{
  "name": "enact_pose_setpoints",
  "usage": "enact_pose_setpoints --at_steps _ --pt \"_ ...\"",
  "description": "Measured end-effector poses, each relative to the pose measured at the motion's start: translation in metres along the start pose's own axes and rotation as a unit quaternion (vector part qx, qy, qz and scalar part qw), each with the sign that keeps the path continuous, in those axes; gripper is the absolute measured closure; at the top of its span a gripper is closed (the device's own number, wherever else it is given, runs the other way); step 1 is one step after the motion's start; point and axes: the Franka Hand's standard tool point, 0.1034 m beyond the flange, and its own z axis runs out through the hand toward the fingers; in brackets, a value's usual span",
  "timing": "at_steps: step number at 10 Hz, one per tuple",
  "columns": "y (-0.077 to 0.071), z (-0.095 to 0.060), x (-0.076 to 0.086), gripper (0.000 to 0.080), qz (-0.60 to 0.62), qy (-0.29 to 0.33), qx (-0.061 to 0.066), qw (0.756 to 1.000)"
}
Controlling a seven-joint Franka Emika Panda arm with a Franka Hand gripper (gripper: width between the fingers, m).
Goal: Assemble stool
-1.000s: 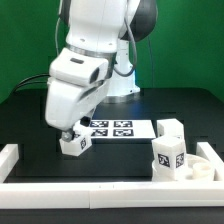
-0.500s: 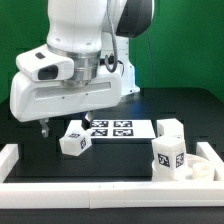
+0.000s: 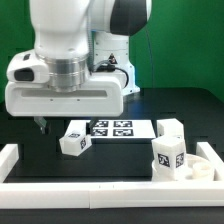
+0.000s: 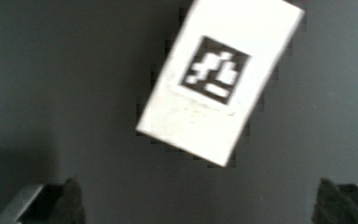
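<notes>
The white stool leg is to be fitted to the round seat [image 3: 205, 170], so the robot's gripper will next grab the leg by its tagged end [image 3: 80, 141].
A white stool leg [image 3: 75, 138] with a black-and-white tag lies tilted on the black table, by the near left end of the marker board [image 3: 120, 128]. The wrist view shows it below the camera as a slanted white block [image 4: 220, 80]. My gripper [image 3: 38, 125] hangs above the table near this leg, apart from it. Its jaws are open and empty [image 4: 202, 205]. Two more tagged legs [image 3: 170, 130] [image 3: 167, 156] stand at the exterior view's right. Beside them is the round seat [image 3: 205, 170], partly cut off.
A long white edge rail [image 3: 100, 190] runs along the front of the table, with a raised end [image 3: 10, 156] at the exterior view's left. The arm's large white body fills the upper middle. A green backdrop stands behind.
The gripper was above the leg a second ago. It has moved to the exterior view's left. The leg stays on the table.
</notes>
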Motion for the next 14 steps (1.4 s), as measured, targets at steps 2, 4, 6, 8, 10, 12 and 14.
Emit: enact_pose_setpoints --at_steps 2,4,6,8,10,12,14 --pt "-0.002 0.001 0.002 0.015 0.055 -0.004 0.008 0.998" --pt "-0.002 0.002 -0.001 0.015 0.045 -0.015 0.01 0.999" --pt "0.0 0.002 -0.012 0.015 0.1 -0.126 0.067 0.985" --pt "0.003 0.002 -0.007 0.015 0.101 -0.203 0.082 0.97" --pt "0.003 0.006 -0.014 0.015 0.099 -0.258 0.086 0.957" --pt "0.001 0.019 -0.025 0.015 0.128 -0.344 0.109 0.924" --pt "0.006 0.036 -0.022 0.015 0.142 -0.359 0.118 0.915"
